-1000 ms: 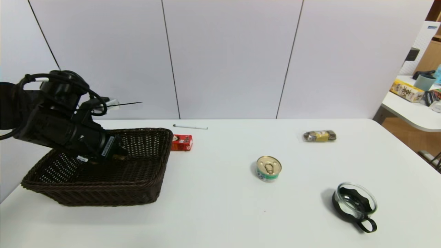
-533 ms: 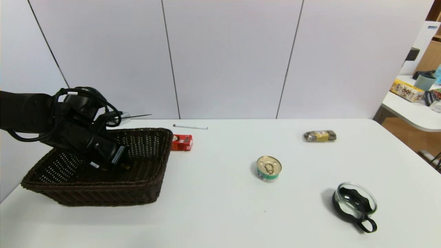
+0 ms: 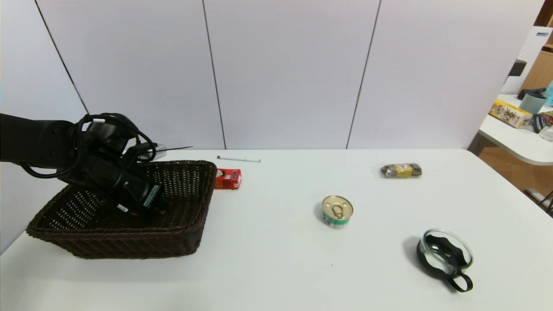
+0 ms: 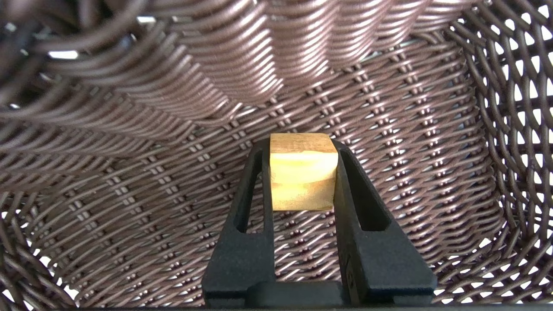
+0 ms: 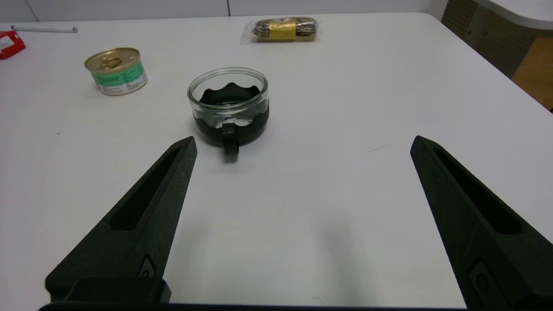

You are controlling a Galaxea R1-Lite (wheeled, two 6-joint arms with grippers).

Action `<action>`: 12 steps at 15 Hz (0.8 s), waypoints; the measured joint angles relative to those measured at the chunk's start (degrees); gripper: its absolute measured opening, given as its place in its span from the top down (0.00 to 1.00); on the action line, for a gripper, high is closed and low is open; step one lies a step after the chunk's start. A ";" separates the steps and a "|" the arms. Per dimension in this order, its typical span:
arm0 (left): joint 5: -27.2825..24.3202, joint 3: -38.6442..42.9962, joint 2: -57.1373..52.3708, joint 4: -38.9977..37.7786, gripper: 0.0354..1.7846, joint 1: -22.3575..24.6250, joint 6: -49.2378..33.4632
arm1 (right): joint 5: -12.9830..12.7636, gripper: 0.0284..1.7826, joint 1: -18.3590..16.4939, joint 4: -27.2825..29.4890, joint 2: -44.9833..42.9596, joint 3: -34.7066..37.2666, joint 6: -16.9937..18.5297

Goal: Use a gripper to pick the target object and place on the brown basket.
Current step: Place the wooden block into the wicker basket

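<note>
The wooden cube (image 4: 302,172) sits low over the basket's woven bottom and would remain inside, so it is time to open my left gripper now.
The brown basket (image 3: 181,224) stands at the table's left. My left gripper (image 3: 160,211) reaches down inside it, low over the woven floor (image 4: 389,129). It is shut on the small light-tan wooden cube (image 4: 302,172), which sits between the two black fingertips (image 4: 258,151). In the head view the cube is almost hidden behind the gripper. My right gripper (image 5: 302,144) is open and empty, held above bare table near the glass cup; it does not show in the head view.
A red packet (image 3: 227,178) lies just right of the basket, a white pen (image 3: 238,159) behind it. A gold-lidded can (image 3: 336,211) stands mid-table, a wrapped snack (image 3: 401,170) at far right, and a glass cup with a black holder (image 3: 445,258) at front right.
My left gripper has come down and slightly right, deeper into the basket, with the cube still in it. The right arm has not moved.
</note>
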 joint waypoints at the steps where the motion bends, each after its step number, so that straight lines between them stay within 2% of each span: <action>1: 0.01 -0.11 0.00 -0.02 0.79 0.00 -0.05 | 0.00 0.04 0.00 0.00 0.00 0.00 0.00; 2: -0.07 -0.11 -0.02 -0.02 0.76 0.00 -0.07 | 0.00 0.04 0.00 0.00 0.00 0.00 0.05; 5: -0.27 -0.63 -0.02 -0.05 0.53 0.09 0.22 | -0.02 0.04 0.00 0.00 0.00 0.00 0.05; 7: -0.24 -0.78 -0.09 0.01 0.42 0.22 0.41 | 0.00 0.04 0.00 0.02 0.00 0.00 0.05; 12: -0.27 -0.99 -0.74 -0.05 0.24 0.57 0.44 | -0.02 0.04 0.00 0.00 0.00 0.00 0.02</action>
